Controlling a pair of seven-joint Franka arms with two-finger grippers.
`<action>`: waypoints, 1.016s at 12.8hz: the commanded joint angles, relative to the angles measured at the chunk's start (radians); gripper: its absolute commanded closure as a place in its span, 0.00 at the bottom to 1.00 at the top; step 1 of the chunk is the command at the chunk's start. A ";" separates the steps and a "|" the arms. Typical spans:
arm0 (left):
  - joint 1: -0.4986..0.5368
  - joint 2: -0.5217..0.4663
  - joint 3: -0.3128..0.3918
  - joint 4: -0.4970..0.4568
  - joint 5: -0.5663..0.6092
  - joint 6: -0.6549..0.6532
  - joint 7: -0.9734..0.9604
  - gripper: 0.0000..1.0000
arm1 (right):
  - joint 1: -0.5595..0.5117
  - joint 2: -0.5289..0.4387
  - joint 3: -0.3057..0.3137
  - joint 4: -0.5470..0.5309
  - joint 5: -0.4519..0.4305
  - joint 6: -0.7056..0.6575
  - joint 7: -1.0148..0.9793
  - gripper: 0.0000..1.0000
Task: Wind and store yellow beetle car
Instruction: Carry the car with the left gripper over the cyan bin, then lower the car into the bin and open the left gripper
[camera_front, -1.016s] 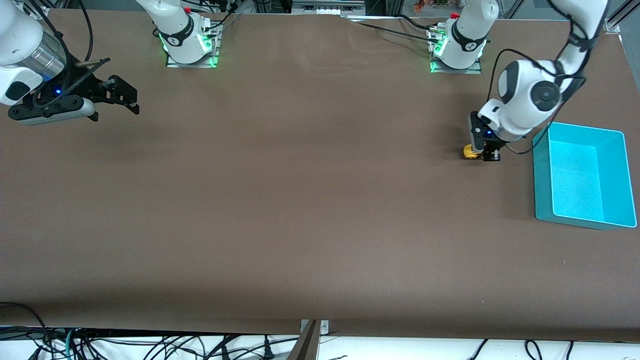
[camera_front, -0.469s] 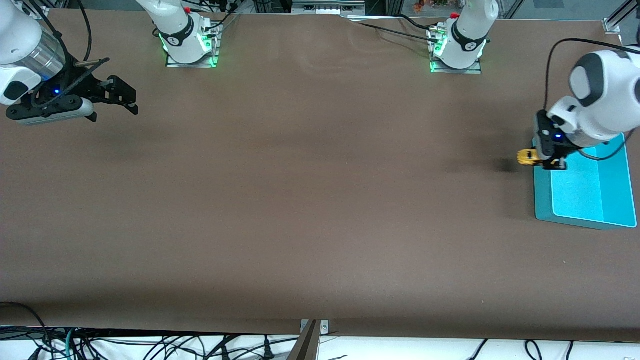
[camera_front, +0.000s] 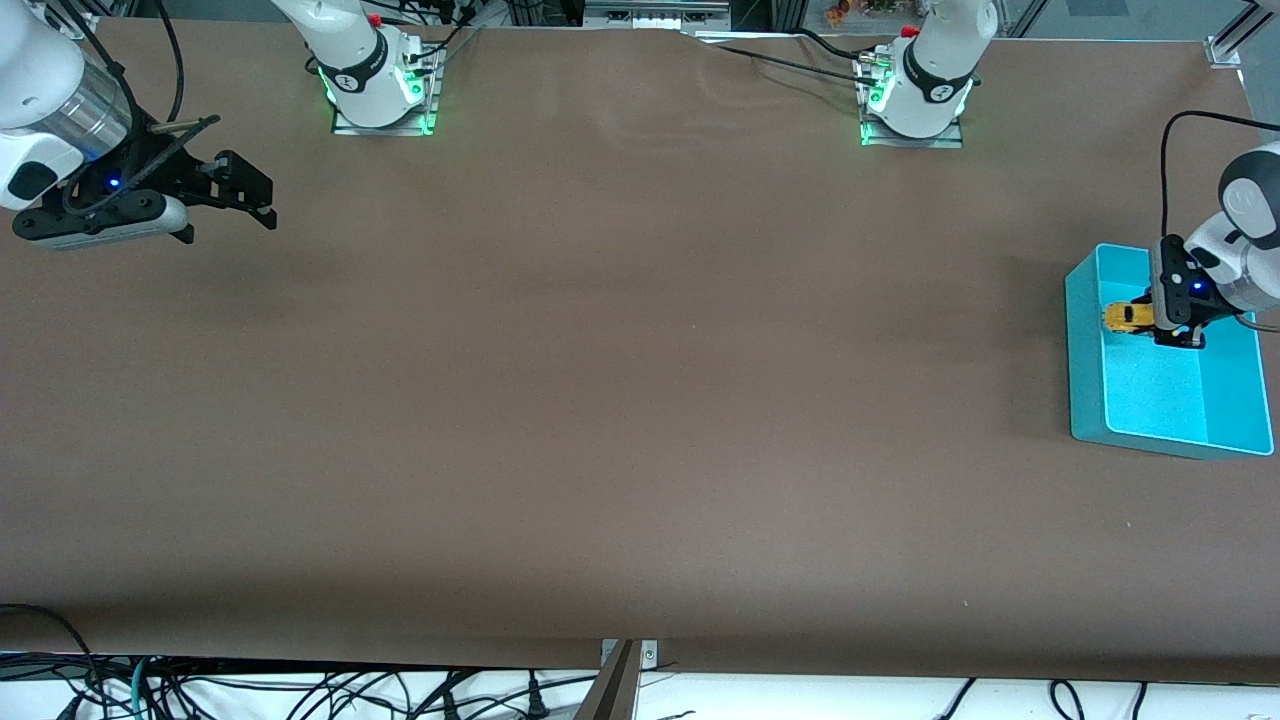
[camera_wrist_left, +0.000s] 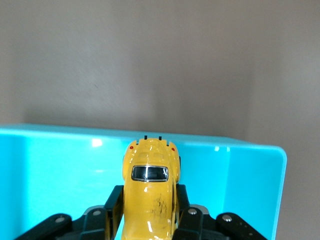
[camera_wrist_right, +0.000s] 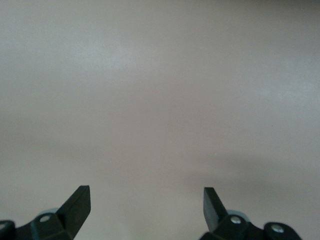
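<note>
My left gripper keeps hold of the yellow beetle car (camera_front: 1125, 317), now up by the turquoise bin's rim, until I lower the car into the turquoise bin.
My left gripper (camera_front: 1160, 322) is shut on the yellow beetle car (camera_front: 1125, 317) and holds it in the air over the inside of the turquoise bin (camera_front: 1085, 380) at the left arm's end of the table. In the left wrist view the car (camera_wrist_left: 150, 195) sits between the two black fingers (camera_wrist_left: 114, 205), its rear window and tail pointing out over the bin's wall (camera_wrist_left: 250, 180). My right gripper (camera_front: 235, 195) waits in the air over bare table at the right arm's end, open and empty; its fingertips (camera_wrist_right: 80, 200) stand wide apart.
The table is covered with a brown mat (camera_front: 620, 400). The two arm bases (camera_front: 375, 85) (camera_front: 915, 95) stand along the table's edge farthest from the front camera. Cables hang below the table's front edge (camera_front: 300, 690).
My left gripper has lifted the yellow car off the table and carried it toward the left arm's end, from beside the bin to over its inside. The right arm has not moved.
</note>
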 joint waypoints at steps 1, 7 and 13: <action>0.037 0.065 -0.008 0.033 0.004 0.036 0.041 0.92 | -0.003 0.003 0.008 0.021 -0.014 -0.011 0.006 0.00; 0.060 0.166 -0.008 0.031 -0.027 0.111 0.067 0.89 | -0.003 0.003 0.008 0.024 -0.016 -0.009 0.003 0.00; 0.059 0.231 -0.009 0.031 -0.031 0.180 0.067 0.83 | -0.003 0.003 0.008 0.032 -0.016 -0.009 0.000 0.00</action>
